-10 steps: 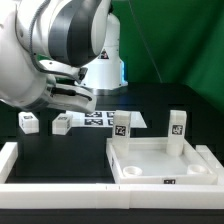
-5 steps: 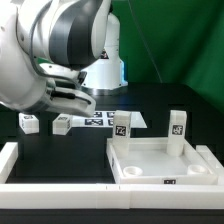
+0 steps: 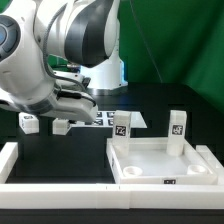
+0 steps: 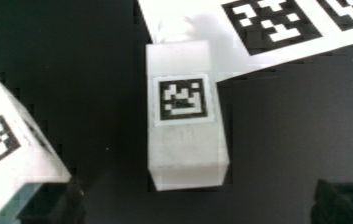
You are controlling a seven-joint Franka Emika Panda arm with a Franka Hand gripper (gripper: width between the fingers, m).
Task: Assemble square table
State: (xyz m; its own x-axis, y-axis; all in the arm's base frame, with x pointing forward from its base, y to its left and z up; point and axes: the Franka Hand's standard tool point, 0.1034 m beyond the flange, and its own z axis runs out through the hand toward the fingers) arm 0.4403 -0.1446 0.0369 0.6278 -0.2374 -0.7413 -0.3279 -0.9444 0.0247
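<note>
I should next grab the lying leg with my gripper by its plain end (image 3: 59, 128) (image 4: 189, 170), so that its narrow tip stays free to go into the square table top.
The square table top (image 3: 160, 160) is a white tray with a raised rim, at the exterior view's right. Two tagged legs (image 3: 122, 124) (image 3: 177, 126) stand upright at its far corners. Two loose legs lie on the black table at the left (image 3: 30, 122) (image 3: 62, 126). My gripper (image 4: 191, 205) is open, right above one lying leg (image 4: 185, 115). Its dark fingertips (image 4: 40, 205) show on either side of the leg's end, apart from it. The other loose leg (image 4: 2, 125) lies beside it.
The marker board (image 3: 105, 118) lies behind the loose legs and also shows in the wrist view (image 4: 279, 25). A long low white border wall (image 3: 60, 190) runs along the front and left. The arm's base (image 3: 105, 70) stands at the back.
The arm has swung a little toward the exterior view's right and the hand has come lower over the loose leg. No part has moved.
</note>
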